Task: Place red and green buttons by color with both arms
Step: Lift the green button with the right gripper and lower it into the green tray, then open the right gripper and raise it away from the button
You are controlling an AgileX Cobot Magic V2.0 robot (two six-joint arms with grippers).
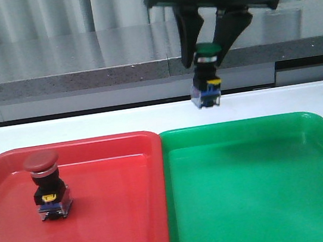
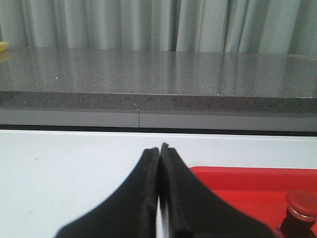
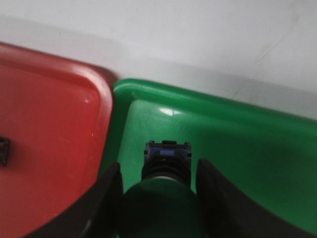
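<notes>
My right gripper should keep hold of the green button until the button is lower, because the button's clear base is high above the green tray in the front view.
My right gripper is shut on the green button by its green cap and holds it upright in the air, above the far edge of the green tray. In the right wrist view the gripper has the green button between its fingers, with the green tray below. The red button stands upright in the red tray, left of its middle. My left gripper is shut and empty over the white table, beside the red tray's corner; the red button's cap shows nearby.
The two trays sit side by side on the white table, the red one on the left. A grey stone ledge runs behind the table, with curtains beyond it. The red tray also shows in the right wrist view.
</notes>
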